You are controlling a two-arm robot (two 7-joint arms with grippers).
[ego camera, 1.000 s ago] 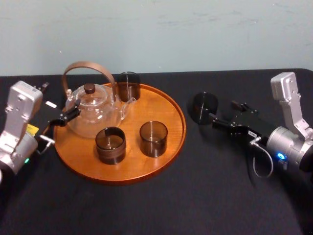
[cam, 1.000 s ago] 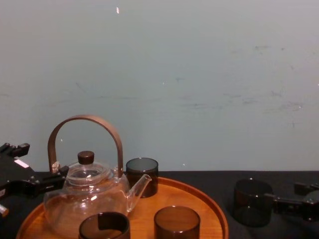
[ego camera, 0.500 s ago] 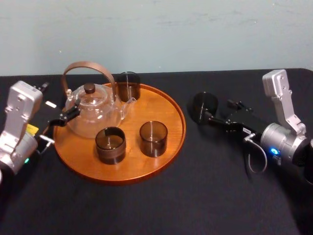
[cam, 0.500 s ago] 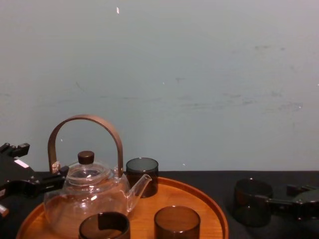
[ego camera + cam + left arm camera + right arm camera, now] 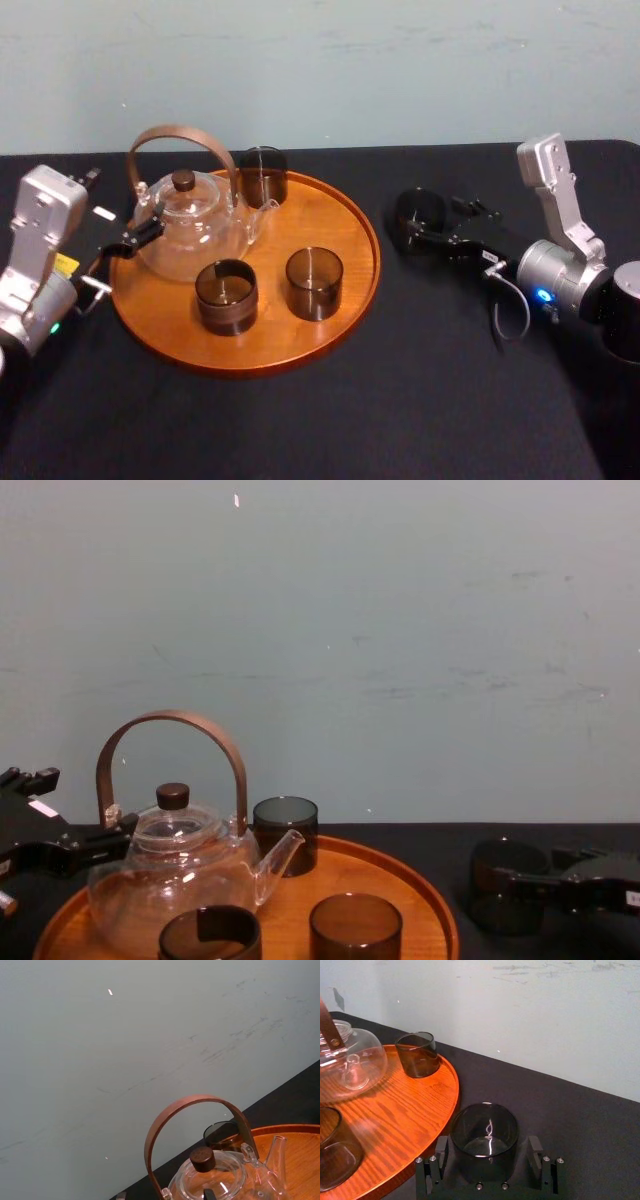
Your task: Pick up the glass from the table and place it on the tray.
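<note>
My right gripper grabs the glass by its side (image 5: 505, 900) next, to place the glass upright on the round wooden tray (image 5: 290, 920).
The glass (image 5: 418, 214), dark and smoky, stands upright on the black table (image 5: 420, 400), just right of the round wooden tray (image 5: 352, 300). My right gripper (image 5: 446, 224) reaches in from the right and is open, with one finger on each side of the glass. In the right wrist view the glass (image 5: 484, 1139) sits between the fingers (image 5: 441, 1152) with a small gap on both sides. The chest view shows the glass (image 5: 503, 883) on the table with the right gripper (image 5: 535, 885) level with it. My left gripper (image 5: 130, 238) rests by the tray's left rim, beside the teapot.
On the tray stand a glass teapot (image 5: 188, 222) with a brown arched handle and three more dark glasses, at the back (image 5: 262, 176), front left (image 5: 226, 296) and front middle (image 5: 314, 283). A pale wall rises behind the table. Bare black table lies in front of the tray.
My right gripper has slid forward and left along the table, so its fingers now flank the glass. The glass, the tray and the left arm have stayed put.
</note>
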